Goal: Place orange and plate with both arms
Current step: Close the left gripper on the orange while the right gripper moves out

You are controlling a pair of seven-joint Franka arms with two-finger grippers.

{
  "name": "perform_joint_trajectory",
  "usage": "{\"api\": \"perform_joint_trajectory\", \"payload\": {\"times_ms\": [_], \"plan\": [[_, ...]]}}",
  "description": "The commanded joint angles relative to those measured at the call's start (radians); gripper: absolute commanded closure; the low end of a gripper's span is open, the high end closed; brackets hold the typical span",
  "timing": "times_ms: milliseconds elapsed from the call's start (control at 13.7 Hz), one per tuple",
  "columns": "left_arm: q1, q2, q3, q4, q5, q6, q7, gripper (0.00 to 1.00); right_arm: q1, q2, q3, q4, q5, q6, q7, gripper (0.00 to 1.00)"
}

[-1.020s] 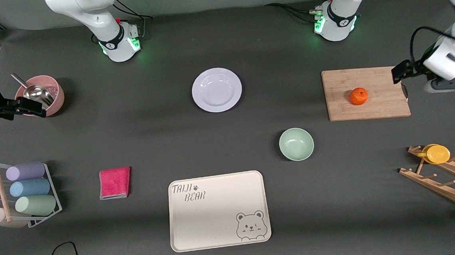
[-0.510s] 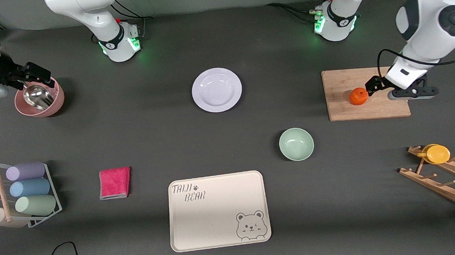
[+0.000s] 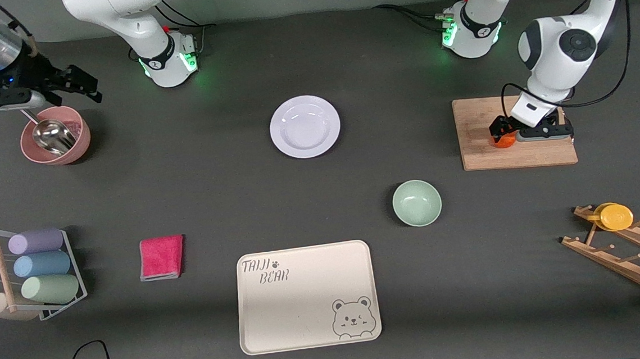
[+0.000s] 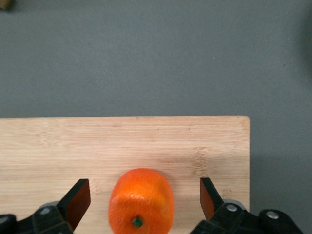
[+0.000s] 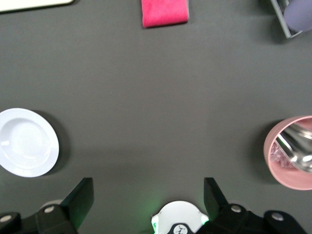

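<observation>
My left gripper's fingers stop above the orange (image 3: 502, 140) (image 4: 141, 201) and the cutting board shows between them, so my left gripper needs to go lower before it closes.
The orange (image 3: 502, 140) sits on the wooden cutting board (image 3: 484, 156) toward the left arm's end of the table. My left gripper (image 3: 500, 131) is down over it, open, with one finger on each side of the fruit and a gap to each. In the left wrist view the orange (image 4: 141, 201) lies between the two fingertips (image 4: 78, 200). The white-lavender plate (image 3: 305, 126) rests alone on the table between the two bases; it also shows in the right wrist view (image 5: 27, 142). My right gripper (image 3: 81, 83) is open and empty, up above the pink bowl (image 3: 57, 142).
A metal scoop lies in the pink bowl. A pale green bowl (image 3: 417, 202), a cream bear-print tray (image 3: 307, 296) and a pink cloth (image 3: 161, 257) lie nearer the front camera. A cup rack (image 3: 33, 272) and a wooden peg rack with a yellow cup (image 3: 615, 217) stand at the table's ends.
My left gripper has swung in from the table's end and come down around the orange. My right gripper has stayed at about the same height and moved toward its base, away from the pink bowl's rim.
</observation>
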Motion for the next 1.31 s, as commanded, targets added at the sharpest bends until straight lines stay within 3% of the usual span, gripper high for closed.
{"api": "perform_joint_trajectory", "payload": {"times_ms": [0,219,364,510,729,874,1020,1093,1239], "plan": [[0.018,0.072,-0.002,-0.012,0.010,0.065,-0.019,0.00,0.065,-0.053,-0.004,-0.055,0.014,0.022,0.092,0.00],[0.019,0.072,-0.002,-0.026,0.010,0.063,-0.019,0.00,0.063,-0.046,-0.018,-0.058,0.014,0.002,0.072,0.00],[0.019,0.073,-0.002,-0.031,0.010,0.060,-0.019,0.00,0.065,-0.038,-0.070,-0.072,0.040,-0.007,0.016,0.00],[0.021,0.073,-0.002,-0.032,0.010,0.054,-0.020,0.00,0.065,-0.038,-0.139,-0.110,0.159,-0.001,-0.079,0.00],[0.026,0.084,-0.002,-0.032,0.010,0.051,-0.020,0.03,0.065,-0.037,-0.185,-0.190,0.312,0.034,-0.148,0.00],[0.026,0.084,-0.002,-0.032,0.010,0.046,-0.020,0.53,0.065,-0.033,-0.190,-0.264,0.412,0.086,-0.228,0.00],[0.026,0.082,-0.002,-0.031,0.010,0.020,-0.020,0.91,0.067,-0.020,-0.190,-0.331,0.501,0.141,-0.297,0.00],[0.026,0.081,-0.002,-0.031,0.010,0.017,-0.020,1.00,0.065,0.000,-0.191,-0.354,0.546,0.158,-0.364,0.00],[0.026,0.081,-0.002,-0.028,0.010,0.007,-0.022,1.00,0.063,0.038,-0.191,-0.393,0.624,0.199,-0.457,0.00]]}}
